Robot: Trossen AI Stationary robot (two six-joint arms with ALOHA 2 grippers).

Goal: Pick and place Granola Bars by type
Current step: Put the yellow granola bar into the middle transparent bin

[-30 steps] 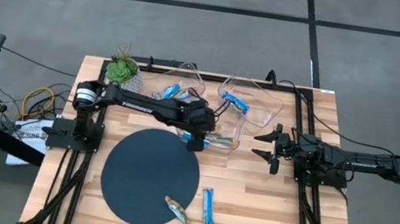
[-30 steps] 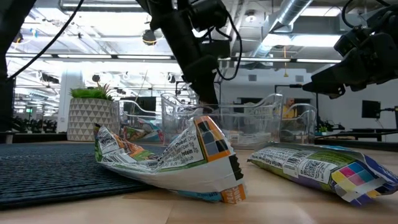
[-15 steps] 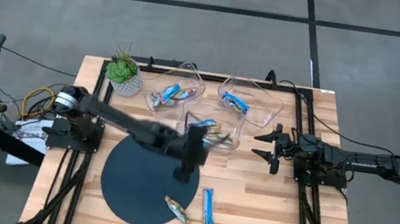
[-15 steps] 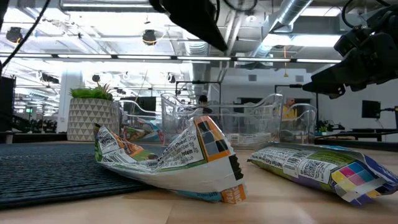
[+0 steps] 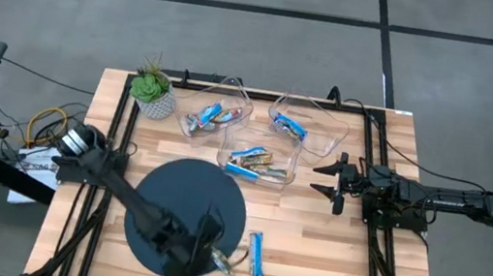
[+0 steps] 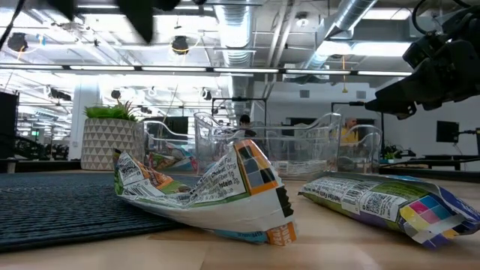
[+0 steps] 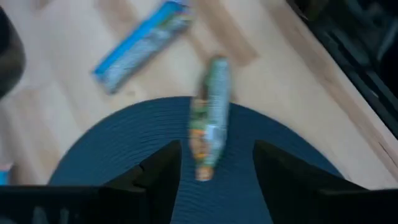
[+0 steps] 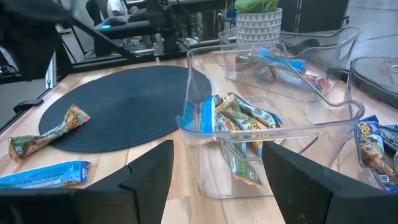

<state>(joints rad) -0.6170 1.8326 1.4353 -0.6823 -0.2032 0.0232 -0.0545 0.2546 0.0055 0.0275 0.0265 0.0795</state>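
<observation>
I will next use my left gripper to grab the green-and-orange granola bar by the middle of its wrapper [image 5: 221, 260], to sort it into the middle clear bin [image 5: 258, 161].
A green-and-orange granola bar [image 5: 217, 257] lies across the near right edge of the round dark mat [image 5: 168, 207], one end on the mat and one on the wood. A blue bar [image 5: 255, 255] lies flat on the wood beside it. My left gripper [image 5: 207, 248] hovers open over the green-and-orange bar [image 7: 208, 127], a finger on either side [image 7: 214, 171], not touching. More bars lie in three clear bins [image 5: 263, 160]. My right gripper [image 5: 330, 181] waits open at the table's right, facing the bins [image 8: 217, 180].
A potted plant [image 5: 151, 88] stands at the far left corner. The clear bins [image 5: 216, 112] [image 5: 305, 127] sit along the far side. In the low view both loose bars [image 6: 202, 187] [image 6: 382, 199] lie close to the near edge. Black frame rails [image 5: 374, 265] run along both sides.
My left arm has swung quickly from the middle clear bin toward the table's near edge, crossing the dark mat, and now hangs over the green-and-orange bar at the mat's near right edge. The bars on the table have not moved.
</observation>
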